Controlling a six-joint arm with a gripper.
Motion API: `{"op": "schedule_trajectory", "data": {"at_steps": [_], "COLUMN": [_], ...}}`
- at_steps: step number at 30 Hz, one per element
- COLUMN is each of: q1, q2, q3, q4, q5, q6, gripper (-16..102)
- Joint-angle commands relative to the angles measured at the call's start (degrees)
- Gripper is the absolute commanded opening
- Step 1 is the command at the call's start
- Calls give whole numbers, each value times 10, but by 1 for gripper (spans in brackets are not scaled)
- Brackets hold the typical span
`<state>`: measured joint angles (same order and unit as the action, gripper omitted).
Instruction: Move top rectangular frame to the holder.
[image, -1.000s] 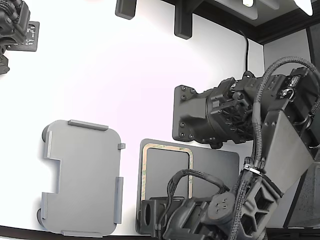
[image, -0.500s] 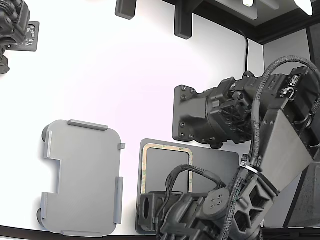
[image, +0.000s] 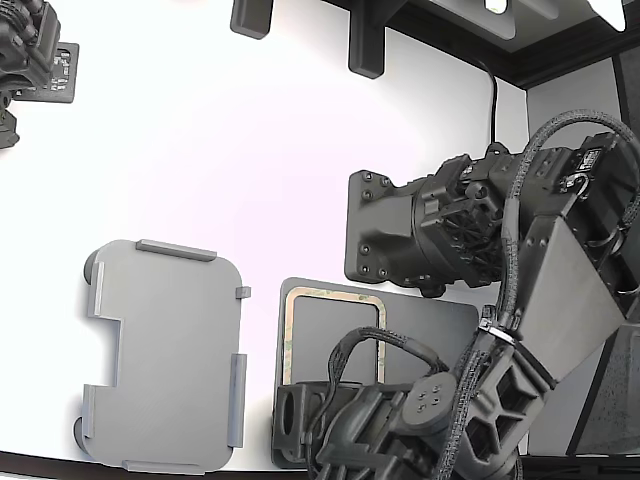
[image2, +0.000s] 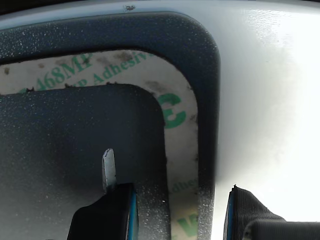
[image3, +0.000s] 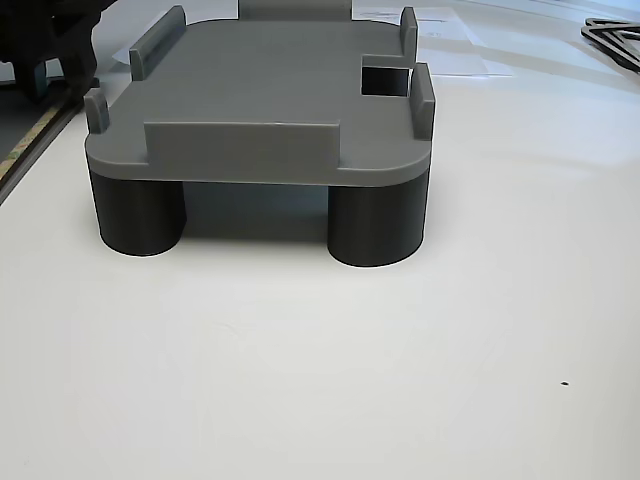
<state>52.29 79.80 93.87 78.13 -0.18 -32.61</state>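
The top rectangular frame needs to go to the holder, so my gripper should next grab it by its long side strip (image2: 181, 165) beside the rounded corner.
The top rectangular frame (image: 290, 335) is a thin tan ring lying on a dark grey mat (image: 430, 325). My arm hides its near end. My gripper (image: 293, 425) is low over that near end. In the wrist view the frame (image2: 181, 125) shows green adhesive print, with one rounded corner in sight. My gripper (image2: 177, 212) is open, with one finger (image2: 107, 212) over the hollow centre and the other finger (image2: 247, 217) outside the mat's edge, so the frame's side strip lies between them. The holder (image: 165, 355) is a light grey tray at the exterior view's left, and nothing lies on it.
In the other view the holder (image3: 260, 90) stands on dark round legs above the white table (image3: 320, 350). My own arm's black flange (image: 385, 230) stands by the mat's far side. Another dark device (image: 35, 55) sits at the exterior view's top left.
My wrist and gripper have shifted slightly toward the exterior view's left over the frame's near end. The frame, mat and holder have not moved.
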Motion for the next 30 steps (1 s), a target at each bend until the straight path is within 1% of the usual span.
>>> {"op": "schedule_trajectory", "data": {"at_steps": [1, 17, 21, 27, 28, 30], "q1": [-12, -17, -17, -17, -17, -17], "q2": [15, 20, 25, 29, 29, 30], "q3": [-11, 13, 17, 18, 19, 23], "q4": [-3, -23, -23, -23, -23, -26], "q5": [-2, -5, -4, 0, 1, 5], "q6": [1, 2, 1, 0, 0, 2], "gripper": [71, 59, 52, 47, 45, 36]}}
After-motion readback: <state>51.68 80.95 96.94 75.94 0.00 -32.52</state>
